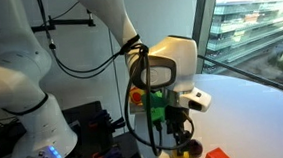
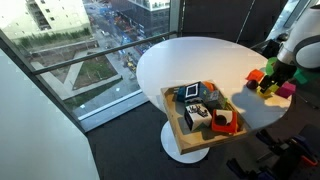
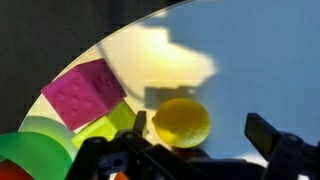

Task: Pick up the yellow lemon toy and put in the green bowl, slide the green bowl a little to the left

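Observation:
I need to lower my gripper before it closes on the yellow lemon toy [image 3: 181,122], because its fingers end above the lemon toy's sides, high over the white table.
In the wrist view the yellow lemon toy [image 3: 181,122] lies on the white table. My gripper [image 3: 201,128] is open around it, and the lemon sits closer to the left finger than to the right one. An arc of the green bowl [image 3: 28,156] shows at the bottom left corner, left of the lemon. In an exterior view the gripper [image 1: 182,136] hangs low over the table edge and partly hides the lemon. In an exterior view the gripper [image 2: 276,70] is at the table's far right among coloured toys.
A magenta block [image 3: 85,92] and a light green block [image 3: 112,122] lie left of the lemon, between it and the bowl. An orange block [image 1: 217,156] is near the gripper. A wooden tray [image 2: 178,128] with several items sits on the round white table [image 2: 190,60].

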`<move>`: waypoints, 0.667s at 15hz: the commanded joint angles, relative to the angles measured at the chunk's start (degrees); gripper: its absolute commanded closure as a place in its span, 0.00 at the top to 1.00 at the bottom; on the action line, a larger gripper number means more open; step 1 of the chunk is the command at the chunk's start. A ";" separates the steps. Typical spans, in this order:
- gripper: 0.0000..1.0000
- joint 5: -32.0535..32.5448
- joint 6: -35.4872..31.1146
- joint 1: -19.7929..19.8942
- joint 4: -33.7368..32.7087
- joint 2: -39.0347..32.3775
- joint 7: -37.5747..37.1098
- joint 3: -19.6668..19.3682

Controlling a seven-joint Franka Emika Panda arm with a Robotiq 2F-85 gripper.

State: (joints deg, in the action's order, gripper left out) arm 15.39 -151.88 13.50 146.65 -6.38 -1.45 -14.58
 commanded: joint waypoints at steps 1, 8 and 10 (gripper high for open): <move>1.00 2.25 -2.42 -0.32 -1.34 -2.48 -1.97 -1.47; 1.00 3.35 -5.99 -0.90 -1.56 -5.25 -2.46 -3.27; 1.00 3.05 -7.12 -1.06 -1.49 -5.85 -2.31 -3.49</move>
State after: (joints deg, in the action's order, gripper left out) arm 17.22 -157.44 13.38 146.01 -10.89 -2.15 -16.96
